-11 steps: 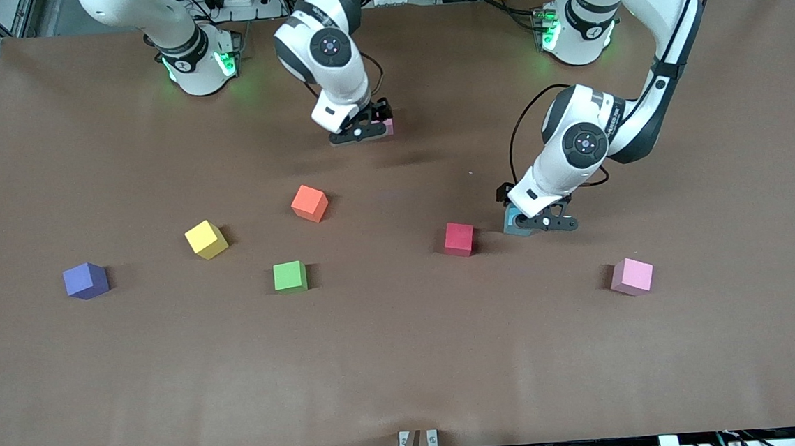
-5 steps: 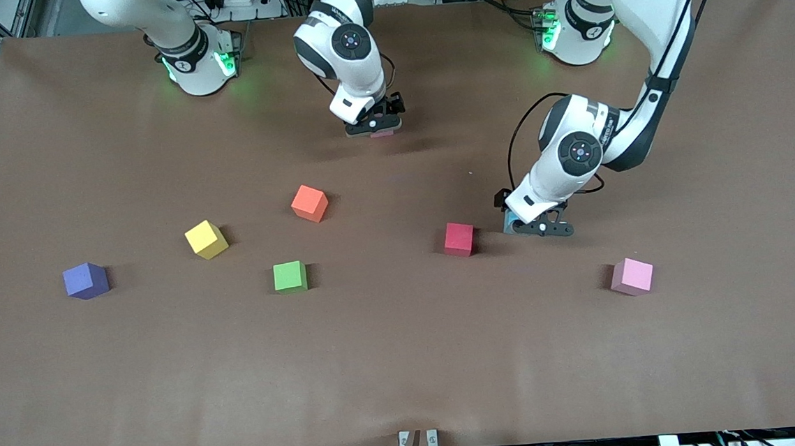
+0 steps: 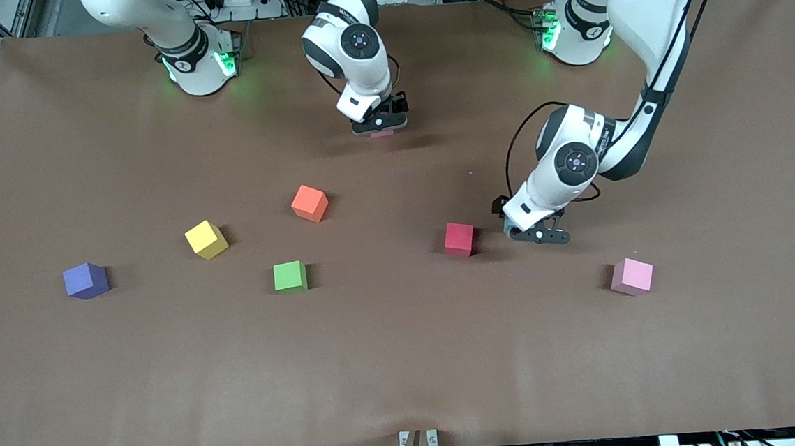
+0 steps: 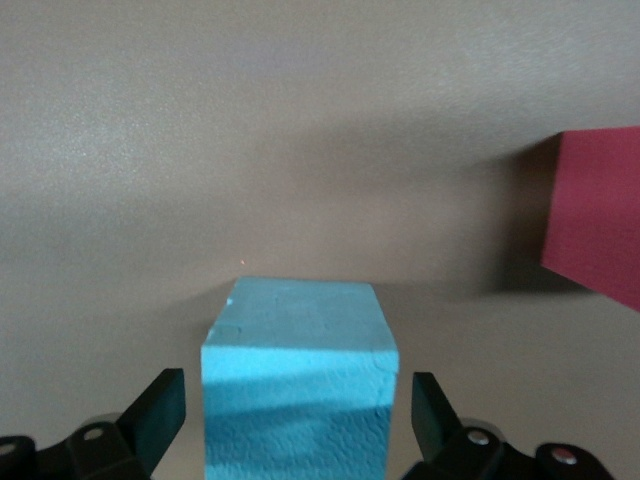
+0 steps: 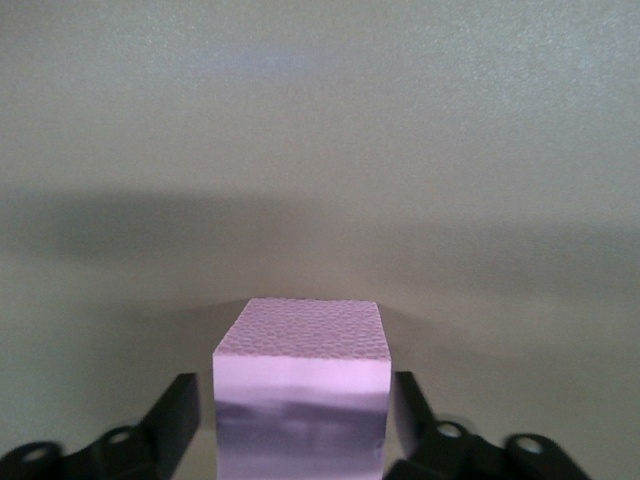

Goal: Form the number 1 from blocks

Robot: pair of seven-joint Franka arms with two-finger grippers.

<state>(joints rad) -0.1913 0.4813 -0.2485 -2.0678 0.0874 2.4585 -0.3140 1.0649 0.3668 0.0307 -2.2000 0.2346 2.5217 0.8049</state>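
Observation:
Next, my left gripper grabs the light blue block [image 4: 298,385] by its opposite sides to add it to the number 1.
My left gripper [image 3: 535,233] is low at the table, open, its fingers either side of the light blue block [image 4: 298,385] with a gap on each side. The red block [image 3: 459,239] lies just beside it, also at the edge of the left wrist view [image 4: 597,225]. My right gripper [image 3: 380,122] is down near the robots' bases, open and closely straddling a pink block [image 5: 300,395], which shows as a sliver [image 3: 382,133] under it. A second pink block [image 3: 632,276], the orange block [image 3: 309,203] and the green block [image 3: 290,276] lie loose on the table.
A yellow cube [image 3: 206,239] and a purple cube [image 3: 86,280] sit toward the right arm's end of the brown table [image 3: 407,362]. The table's edge nearest the front camera has a small bracket [image 3: 417,440].
The right gripper has shifted toward the left arm's end and settled over the pink block. The left gripper has turned and dropped slightly around the light blue block. The loose blocks have not moved.

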